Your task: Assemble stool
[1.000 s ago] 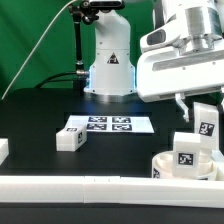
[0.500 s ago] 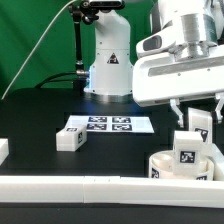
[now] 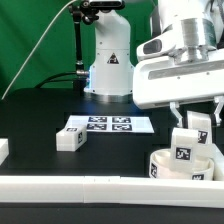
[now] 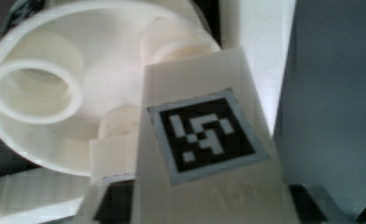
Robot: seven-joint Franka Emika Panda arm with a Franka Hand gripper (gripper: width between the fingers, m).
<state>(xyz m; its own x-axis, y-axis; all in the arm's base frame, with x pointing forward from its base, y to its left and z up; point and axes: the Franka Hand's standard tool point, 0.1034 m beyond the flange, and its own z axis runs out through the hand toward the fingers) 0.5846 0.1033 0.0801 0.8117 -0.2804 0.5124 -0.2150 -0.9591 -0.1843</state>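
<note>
The held leg has its lower end in the round seat beside the upright leg and would stand, so it is now time to open.
At the exterior view's right, my gripper (image 3: 197, 110) is shut on a white blocky stool leg (image 3: 201, 123) and holds it down in the round seat (image 3: 167, 163). A second leg (image 3: 185, 150) with a square tag stands upright in the seat, right beside the held one. A third leg (image 3: 70, 138) lies on the black table to the left. In the wrist view the held leg (image 4: 201, 130) with its tag runs up between my dark fingers (image 4: 119, 200), and the ribbed seat (image 4: 64, 85) with its round socket lies behind it. Where the held leg touches the seat is hidden.
The marker board (image 3: 110, 125) lies mid-table behind the loose leg. A long white rail (image 3: 80, 186) runs along the front edge, with a white block (image 3: 3, 150) at the far left. The robot base (image 3: 108, 68) stands at the back before a green screen.
My gripper has carried the held leg a little down and toward the exterior view's left, closer to the leg standing in the seat. The grip has not changed.
</note>
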